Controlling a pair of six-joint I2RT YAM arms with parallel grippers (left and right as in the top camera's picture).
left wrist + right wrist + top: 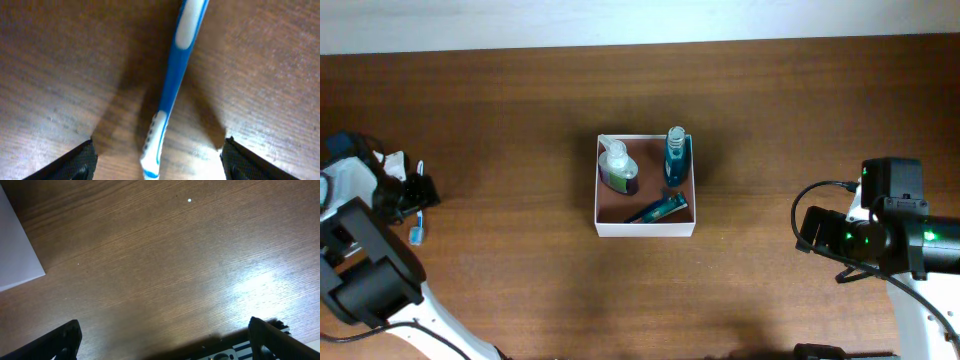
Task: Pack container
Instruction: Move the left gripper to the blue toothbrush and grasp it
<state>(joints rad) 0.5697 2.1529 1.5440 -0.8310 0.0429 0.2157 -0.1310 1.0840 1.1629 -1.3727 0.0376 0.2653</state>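
Note:
The left gripper should close on the white part (420, 173) (154, 142) midway along the toothbrush: its fingers meet their shadows at the wood, so it would hold the toothbrush there if it closed now.
The container (646, 226), a shallow white-walled box with a reddish-brown inside, sits mid-table. It holds a clear pump bottle (617, 167), a teal bottle (676, 156) and a teal tube (657, 209). A blue and white toothbrush (417, 232) lies on the table at the far left; in the left wrist view it (172, 80) lies between my fingers. My left gripper (157, 160) is open, low over the toothbrush, fingers either side of its handle. My right gripper (165, 337) is open and empty over bare wood at the right, and a white container wall (15, 255) shows at its view's left edge.
The wooden table (520, 100) runs to a pale wall at the back. The right arm's body (890, 235) stands at the right edge, the left arm's base (360, 270) at the left front.

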